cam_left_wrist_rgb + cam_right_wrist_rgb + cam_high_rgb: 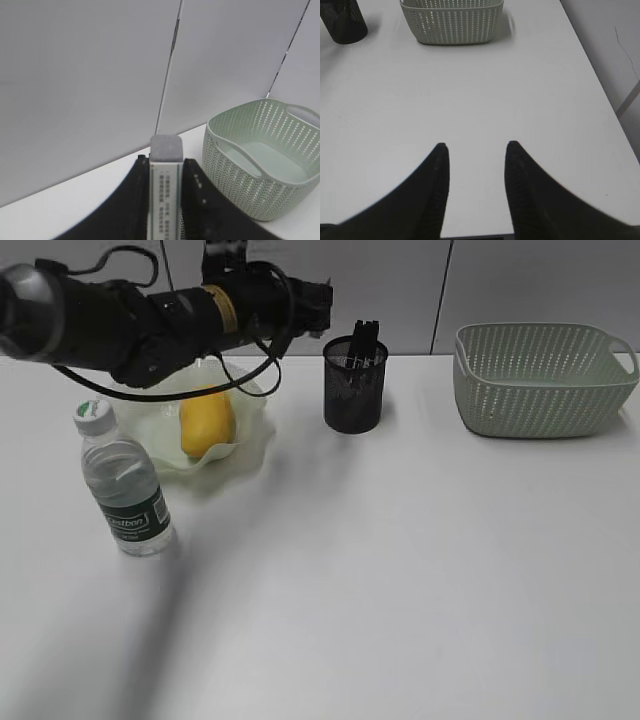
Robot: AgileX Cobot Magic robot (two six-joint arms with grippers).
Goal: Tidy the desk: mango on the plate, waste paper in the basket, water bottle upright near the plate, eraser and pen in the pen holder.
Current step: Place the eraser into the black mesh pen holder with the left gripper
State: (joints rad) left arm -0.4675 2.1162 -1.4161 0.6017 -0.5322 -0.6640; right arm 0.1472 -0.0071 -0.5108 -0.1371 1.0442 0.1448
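Note:
My left gripper should stay closed and first needs to move the eraser about 5 cm across, over the pen holder's opening, and lower it about 4 cm: it is beside and above the pen holder's rim (pixel 354 348) and would miss if released now.
My left gripper (pixel 166 160) is shut on the eraser (pixel 165 200), a white printed block with a grey end that stands up between the fingers. In the exterior view the left gripper (pixel 322 298) hovers just up and left of the black mesh pen holder (pixel 355 388). A dark slim thing, apparently the pen (pixel 365 338), sticks out of the holder. The mango (pixel 207 422) lies on the wavy plate (pixel 250 445). Left of the plate stands the water bottle (pixel 125 485), upright. The waste paper is out of view. My right gripper (pixel 476 145) is open over bare desk (pixel 485 90).
The green woven basket (pixel 545 380) stands at the back right; its inside as far as it shows (pixel 270 157) looks bare. The left arm (pixel 150 315) stretches over the plate. In the right wrist view the desk's right edge (pixel 600 85) runs close by, with the pen holder (pixel 342 20) far left.

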